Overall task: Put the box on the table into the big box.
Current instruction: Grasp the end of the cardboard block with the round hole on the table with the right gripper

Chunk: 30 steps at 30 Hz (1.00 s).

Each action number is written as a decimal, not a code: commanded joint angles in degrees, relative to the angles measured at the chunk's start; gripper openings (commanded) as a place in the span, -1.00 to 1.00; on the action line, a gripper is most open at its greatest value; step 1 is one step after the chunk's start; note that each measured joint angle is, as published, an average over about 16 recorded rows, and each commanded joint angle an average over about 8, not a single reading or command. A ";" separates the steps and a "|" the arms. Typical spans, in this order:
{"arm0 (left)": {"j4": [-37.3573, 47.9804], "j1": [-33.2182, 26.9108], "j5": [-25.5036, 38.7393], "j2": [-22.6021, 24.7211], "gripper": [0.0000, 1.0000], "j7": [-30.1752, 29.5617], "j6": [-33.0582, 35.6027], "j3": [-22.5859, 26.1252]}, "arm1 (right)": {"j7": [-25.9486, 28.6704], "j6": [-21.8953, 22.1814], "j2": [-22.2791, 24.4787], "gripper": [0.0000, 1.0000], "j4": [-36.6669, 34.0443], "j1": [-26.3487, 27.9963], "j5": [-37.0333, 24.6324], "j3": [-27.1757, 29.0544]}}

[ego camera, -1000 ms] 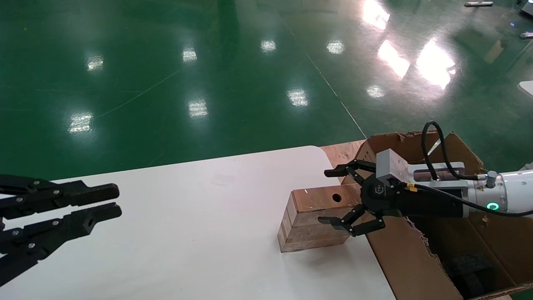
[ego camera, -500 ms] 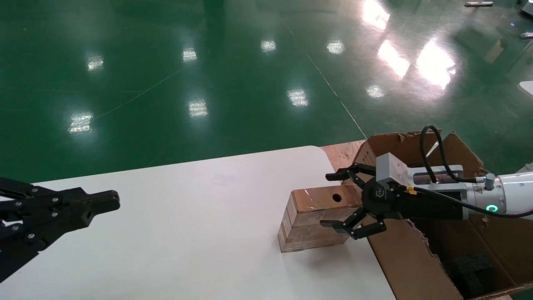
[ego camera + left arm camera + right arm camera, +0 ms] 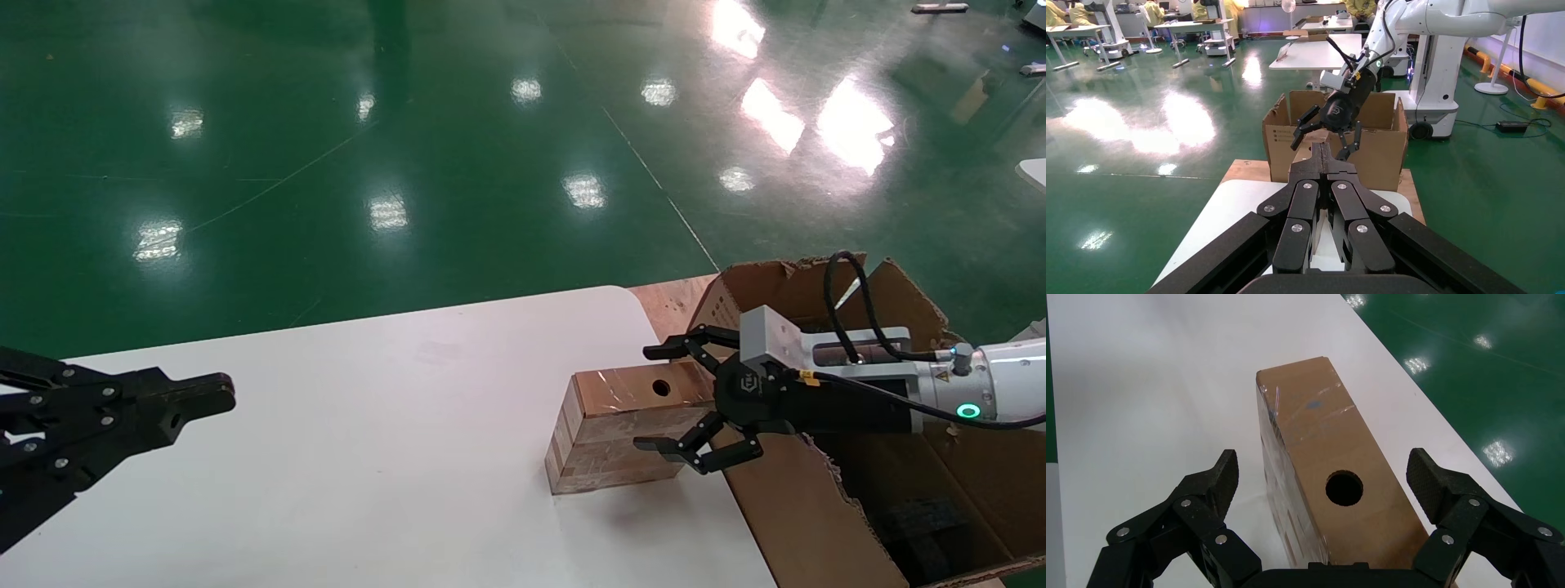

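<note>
My right gripper grabs the small brown box's top end [image 3: 642, 388] next, to put the box into the big box [image 3: 932, 500].
The box [image 3: 613, 425], small, brown and taped, stands on its long side on the white table [image 3: 368, 425] near the right edge, with a round hole in its top face. My right gripper [image 3: 651, 398] is open, and its fingers straddle the box's near end without touching it. In the right wrist view the box [image 3: 1315, 416] lies between the spread fingertips of my right gripper [image 3: 1322, 471]. The big box [image 3: 784, 506] stands open just right of the table. My left gripper [image 3: 221, 394] hovers shut over the table's left side; in the left wrist view my left gripper [image 3: 1321, 153] holds nothing.
The big box rests on a wooden board [image 3: 670, 302] beside the table's rounded corner. Dark foam [image 3: 923, 523] lies inside the big box. Green glossy floor surrounds the table. The right arm's cable [image 3: 833, 302] loops over the carton's opening.
My left gripper has gone from slightly open to shut and stayed in place. The right gripper has shifted slightly right and down around the box's end, still open.
</note>
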 commanded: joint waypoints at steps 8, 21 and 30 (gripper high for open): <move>0.00 0.00 -0.01 0.00 -1.00 0.01 0.00 0.01 | -1.30 0.01 -0.06 1.00 -1.78 1.14 0.66 -1.87; 0.01 0.00 -0.02 -0.01 0.03 0.01 -0.02 0.02 | -2.43 -0.19 -0.35 1.00 -3.49 2.24 2.00 -4.18; 0.01 0.01 -0.04 -0.01 1.00 0.02 -0.03 0.02 | -2.47 -0.20 -0.32 0.18 -3.59 2.30 2.26 -4.55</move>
